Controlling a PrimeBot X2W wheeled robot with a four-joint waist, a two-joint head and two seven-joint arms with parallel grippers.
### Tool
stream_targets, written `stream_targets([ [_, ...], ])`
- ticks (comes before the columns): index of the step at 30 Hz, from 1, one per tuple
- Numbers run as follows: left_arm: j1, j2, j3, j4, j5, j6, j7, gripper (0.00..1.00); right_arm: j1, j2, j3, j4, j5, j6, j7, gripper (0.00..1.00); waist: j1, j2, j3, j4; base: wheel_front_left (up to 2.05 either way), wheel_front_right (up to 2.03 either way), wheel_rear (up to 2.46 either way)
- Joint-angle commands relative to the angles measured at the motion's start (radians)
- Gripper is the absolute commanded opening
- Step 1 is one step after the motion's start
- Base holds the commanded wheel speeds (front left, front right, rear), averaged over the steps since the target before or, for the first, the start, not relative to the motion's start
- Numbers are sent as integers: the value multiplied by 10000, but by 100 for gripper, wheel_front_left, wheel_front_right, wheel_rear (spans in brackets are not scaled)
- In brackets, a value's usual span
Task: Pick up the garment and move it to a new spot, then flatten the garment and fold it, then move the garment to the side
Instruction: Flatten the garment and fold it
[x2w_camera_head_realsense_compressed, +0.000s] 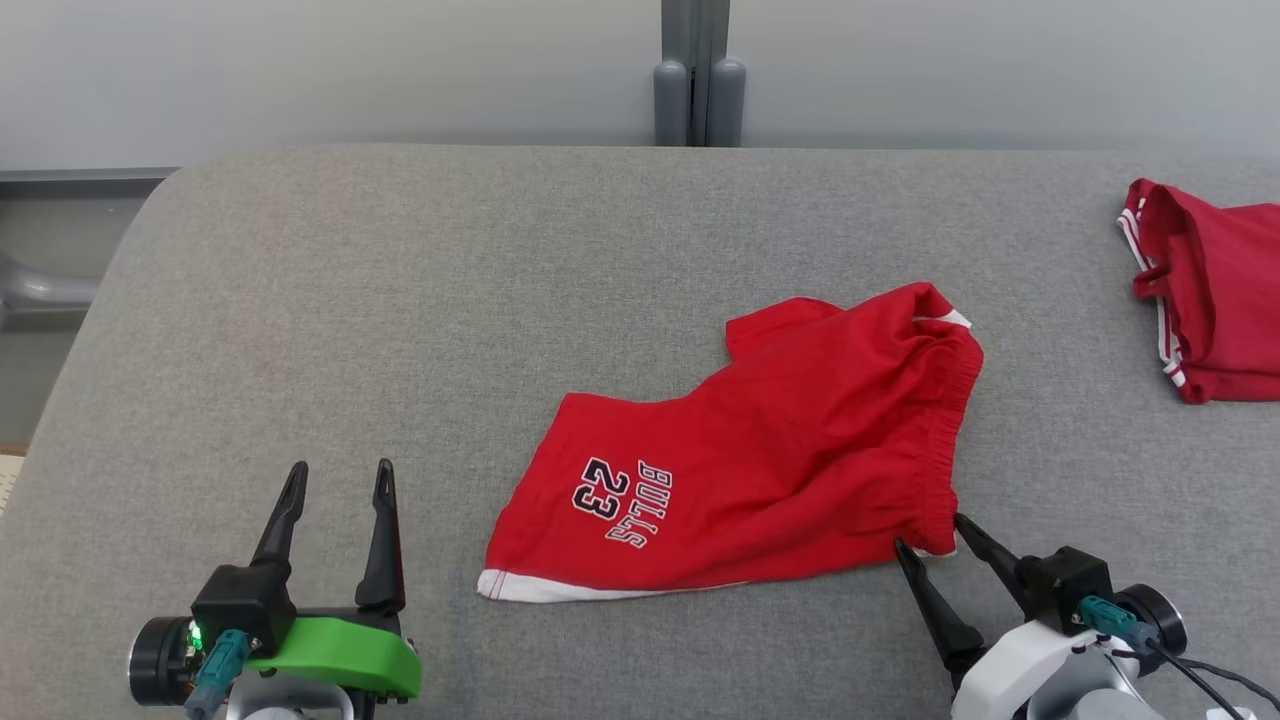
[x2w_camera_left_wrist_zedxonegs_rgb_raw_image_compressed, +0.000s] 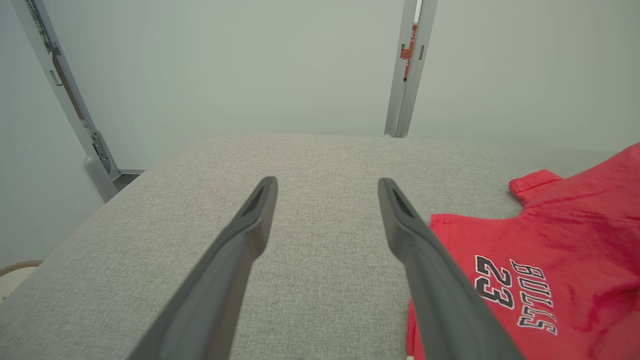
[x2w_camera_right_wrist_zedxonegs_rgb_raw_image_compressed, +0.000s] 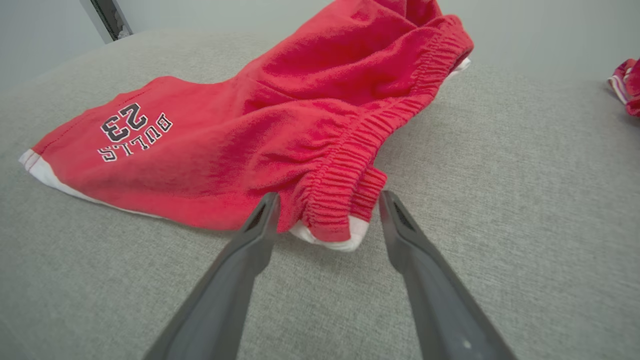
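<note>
My right gripper needs to grab the rumpled shorts by the corner of their elastic waistband next, so that it can flatten and fold them.
The garment is a pair of red shorts with white trim and a "BULLS 23" print, lying rumpled in the middle of the grey padded table. My right gripper is open at its near right corner, its fingers straddling the elastic waistband corner without closing on it. My left gripper stands open at the lower left, apart from the shorts, which lie to its right. The left fingers hold nothing.
A second red garment with white stripes lies bunched at the table's far right edge. A grey post stands behind the table's back edge. The table's rounded left edge drops off toward a grey frame.
</note>
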Motion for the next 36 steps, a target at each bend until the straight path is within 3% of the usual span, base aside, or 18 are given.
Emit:
stream_targets([
  [1, -133, 18, 8, 1, -121, 18, -26, 100, -177, -47, 146, 193, 182, -17, -27, 41, 0, 0, 77, 106, 0, 0, 0],
  [3, -118, 18, -4, 2, -113, 28, -26, 100, -332, -110, 352, 536, 300, -17, -27, 0, 0, 0, 89, 155, 0, 0, 0],
  [12, 30, 18, 17, 43, -99, 64, -26, 100, -393, -198, 597, 528, 703, -17, -27, 0, 0, 0, 2, 86, 0, 0, 0],
  [21, 218, 20, -61, 34, -186, 107, -26, 100, 1284, -634, 324, -1406, 1427, -17, 16, 0, 0, 0, -120, -593, 0, 0, 0],
  [27, 93, 18, -171, 46, -219, 111, -26, 100, 2012, -1095, 164, -2542, 2335, -17, 738, 0, 0, 0, -40, -783, 0, 0, 0],
  [36, -77, 18, -260, 140, -199, 105, -26, 100, 1183, -1097, -81, -1841, 2454, -17, 798, 0, 0, 0, 54, -459, 0, 0, 0],
])
